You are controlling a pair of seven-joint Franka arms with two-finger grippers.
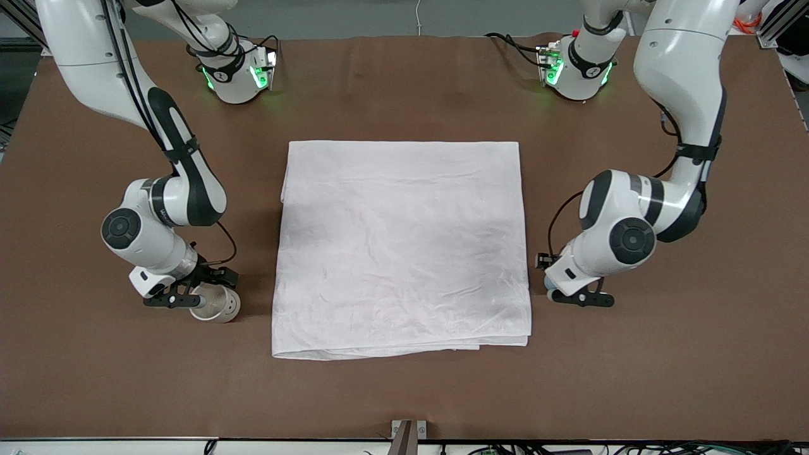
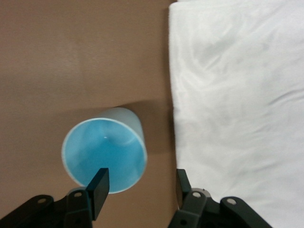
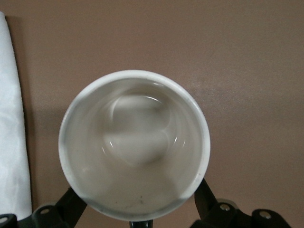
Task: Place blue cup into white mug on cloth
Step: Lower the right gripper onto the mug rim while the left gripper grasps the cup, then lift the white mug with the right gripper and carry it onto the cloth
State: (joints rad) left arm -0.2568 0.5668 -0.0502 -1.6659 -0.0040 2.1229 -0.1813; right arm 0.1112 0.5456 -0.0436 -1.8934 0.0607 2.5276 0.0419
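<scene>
The right gripper's open fingers are beside the white mug's lower rim (image 1: 214, 314) (image 3: 141, 213), so they would hold the mug if they closed now. The right gripper needs to close.
The blue cup (image 2: 104, 152) stands upright on the brown table beside the cloth's (image 1: 404, 246) edge toward the left arm's end. In the front view only a sliver of it (image 1: 552, 294) shows under the left arm. My left gripper (image 2: 140, 190) is open low over it, with one finger over its mouth and the other outside, by the cloth (image 2: 237, 95). The white mug (image 1: 218, 308) stands on the table off the cloth's edge toward the right arm's end. My right gripper (image 1: 189, 298) is open, its fingers on either side of the mug (image 3: 135, 142).
The cloth lies flat in the middle of the table with nothing on it. Its edge shows in the right wrist view (image 3: 9, 118). Both arm bases (image 1: 240, 76) stand along the edge of the table farthest from the front camera.
</scene>
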